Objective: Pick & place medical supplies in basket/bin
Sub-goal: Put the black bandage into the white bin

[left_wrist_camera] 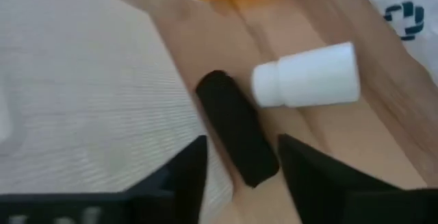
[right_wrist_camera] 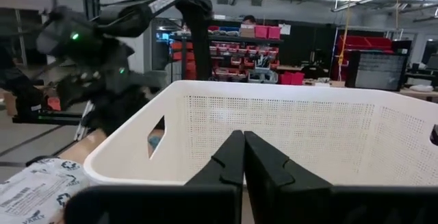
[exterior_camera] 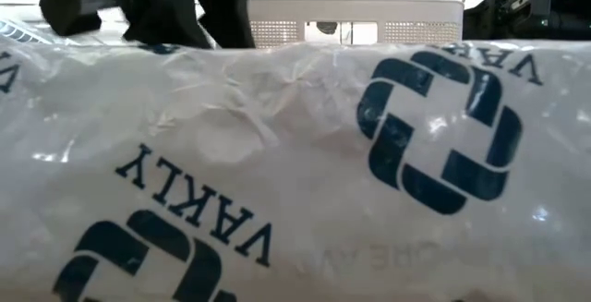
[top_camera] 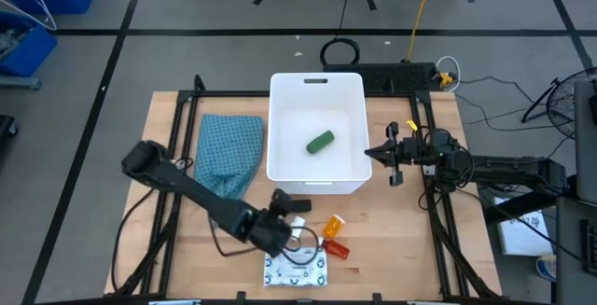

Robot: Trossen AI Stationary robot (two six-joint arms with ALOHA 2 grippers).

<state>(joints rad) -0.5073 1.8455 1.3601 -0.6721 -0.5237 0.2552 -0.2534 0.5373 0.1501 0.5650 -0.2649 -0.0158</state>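
Next, my left gripper takes hold of the small black bandage by its squared end to place the bandage in the white bin.
My left gripper (top_camera: 290, 208) (left_wrist_camera: 241, 142) is low over the table, just in front of the white bin's (top_camera: 315, 132) near wall. It is open. The small black bandage (left_wrist_camera: 236, 128) lies on the wood between its fingers, with a narrow gap on each side. The small white bottle (left_wrist_camera: 308, 75) lies on its side beside the bandage. The orange pill bottle (top_camera: 333, 224), the red tube (top_camera: 335, 248) and the white printed packet (top_camera: 298, 270) lie near the table's near edge. A green oblong piece (top_camera: 320, 142) lies on the bin's floor. My right gripper (top_camera: 387, 156) (right_wrist_camera: 243, 157) waits, shut, by the bin's right wall.
A blue patterned cloth (top_camera: 229, 151) lies left of the bin. The bin's near wall (left_wrist_camera: 68, 87) stands close beside the left gripper. The packet (exterior_camera: 305, 173) fills the low view. Black frame rails (top_camera: 424, 193) run along the table's sides.
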